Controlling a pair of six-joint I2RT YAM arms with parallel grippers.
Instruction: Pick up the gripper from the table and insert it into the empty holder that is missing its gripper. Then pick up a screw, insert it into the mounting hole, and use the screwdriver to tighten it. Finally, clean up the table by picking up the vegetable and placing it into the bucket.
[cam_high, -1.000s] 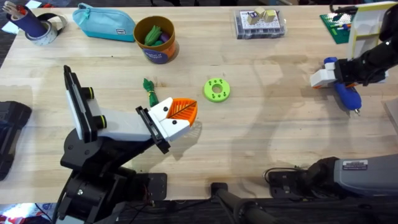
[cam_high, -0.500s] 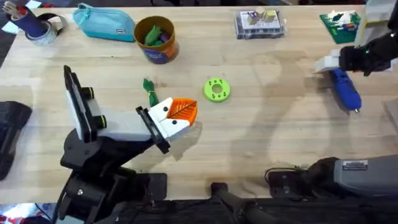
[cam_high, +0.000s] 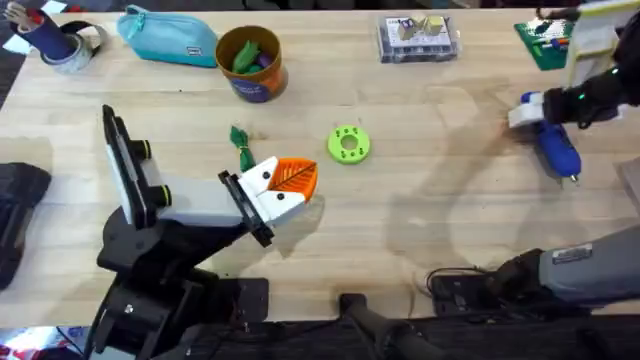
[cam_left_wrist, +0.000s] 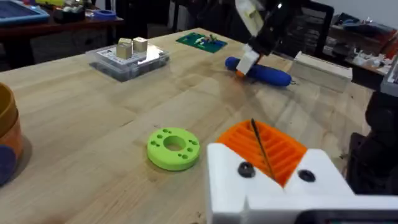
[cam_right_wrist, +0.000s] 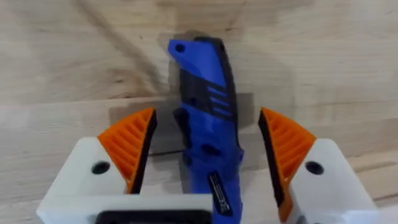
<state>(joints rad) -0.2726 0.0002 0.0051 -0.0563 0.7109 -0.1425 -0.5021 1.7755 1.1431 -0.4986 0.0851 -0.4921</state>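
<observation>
My right gripper is going to pick up the blue screwdriver by its handle (cam_right_wrist: 211, 118) next, so that it can lift it off the table and carry it across.
The white holder (cam_high: 262, 197) on the black-and-white arm at the lower left carries the orange ribbed gripper (cam_high: 292, 177). In the left wrist view the orange pads (cam_left_wrist: 264, 146) meet along a dark line above two dark screw heads, so my left gripper (cam_high: 303, 178) is shut. The blue screwdriver (cam_high: 556, 150) lies on the table at the far right. My right gripper (cam_high: 528, 111) stands open over its handle end, with one orange finger (cam_right_wrist: 132, 144) on each side of the screwdriver (cam_right_wrist: 208, 124), apart from it. The green vegetable (cam_high: 240, 146) lies beside the holder. The yellow bucket (cam_high: 250, 62) stands at the back.
A lime-green disc (cam_high: 348, 145) lies mid-table. A teal pouch (cam_high: 165, 36), a clear parts box (cam_high: 418, 38) and a green board (cam_high: 545, 42) line the back edge. A tape roll with a cup (cam_high: 58, 44) sits at the far left corner.
My right gripper shifted toward the far edge over the screwdriver's handle end, then came slightly back. The screwdriver stayed on the table and the left arm has not moved.
</observation>
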